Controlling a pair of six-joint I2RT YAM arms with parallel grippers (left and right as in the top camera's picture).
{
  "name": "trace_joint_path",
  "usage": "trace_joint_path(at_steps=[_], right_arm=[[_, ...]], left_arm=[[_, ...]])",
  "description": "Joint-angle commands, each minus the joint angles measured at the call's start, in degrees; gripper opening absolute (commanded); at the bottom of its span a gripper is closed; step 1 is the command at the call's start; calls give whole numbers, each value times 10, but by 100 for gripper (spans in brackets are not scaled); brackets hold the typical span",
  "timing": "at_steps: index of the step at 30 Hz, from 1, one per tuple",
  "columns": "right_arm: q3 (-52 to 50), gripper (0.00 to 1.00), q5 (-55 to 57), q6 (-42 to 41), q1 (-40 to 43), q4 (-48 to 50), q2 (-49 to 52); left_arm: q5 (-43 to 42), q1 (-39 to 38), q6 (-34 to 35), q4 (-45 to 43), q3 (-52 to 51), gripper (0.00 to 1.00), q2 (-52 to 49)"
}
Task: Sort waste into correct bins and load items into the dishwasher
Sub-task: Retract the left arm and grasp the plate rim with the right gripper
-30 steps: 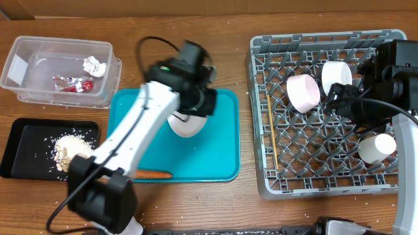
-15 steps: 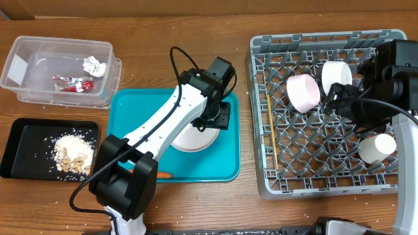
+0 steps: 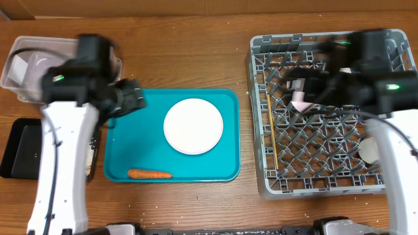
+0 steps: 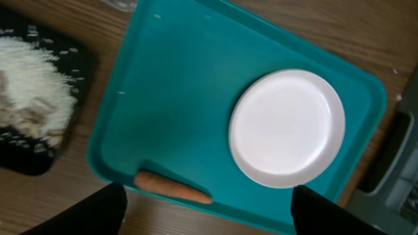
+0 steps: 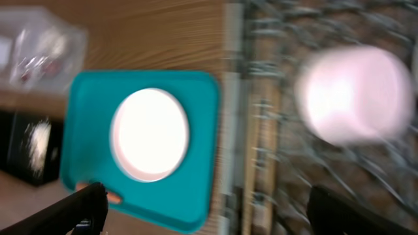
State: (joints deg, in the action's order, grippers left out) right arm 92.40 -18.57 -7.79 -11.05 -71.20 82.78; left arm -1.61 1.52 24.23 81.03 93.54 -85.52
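I should grab the plate with my right gripper by its rack-side rim, so the rest of the plate stays free to slide upright into the rack.
A large white plate lies flat on the teal tray, and it also shows in the left wrist view, plate. An orange carrot rests along the tray's front edge, carrot. My left gripper hovers open and empty over the tray's left end; left gripper. My right gripper, blurred, hangs open above the grey dish rack; right gripper. A white bowl stands in the rack, and the chopsticks lie along its left side.
The clear tub at the back left is partly hidden by my left arm. A black tray with rice and scraps sits at the left edge. A small white cup stands in the rack's right part.
My left gripper opened, let go of the plate and swung left off it; the plate now lies flat on the teal tray. My right arm moved left over the rack.
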Motion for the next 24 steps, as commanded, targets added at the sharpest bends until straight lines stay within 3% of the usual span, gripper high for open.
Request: trace_joint_path(at_steps=[1, 4, 7, 11, 15, 18, 19, 24], right_arm=[[9, 100, 34, -17, -98, 17, 43], [9, 95, 86, -50, -176, 40, 133], [9, 90, 86, -80, -191, 54, 188], [9, 80, 69, -105, -212, 73, 335], [9, 78, 63, -105, -224, 84, 379], [9, 71, 69, -119, -244, 100, 414], [8, 59, 83, -151, -247, 106, 426], [7, 24, 85, -165, -247, 116, 433]], left_arm=[[6, 49, -20, 9, 8, 85, 11], [6, 81, -35, 17, 7, 87, 10], [8, 91, -37, 17, 7, 88, 10], [8, 94, -41, 16, 7, 88, 10], [8, 94, -42, 15, 7, 88, 10], [8, 94, -42, 16, 7, 88, 10], [8, 94, -44, 16, 7, 88, 10], [7, 94, -45, 17, 7, 88, 10]])
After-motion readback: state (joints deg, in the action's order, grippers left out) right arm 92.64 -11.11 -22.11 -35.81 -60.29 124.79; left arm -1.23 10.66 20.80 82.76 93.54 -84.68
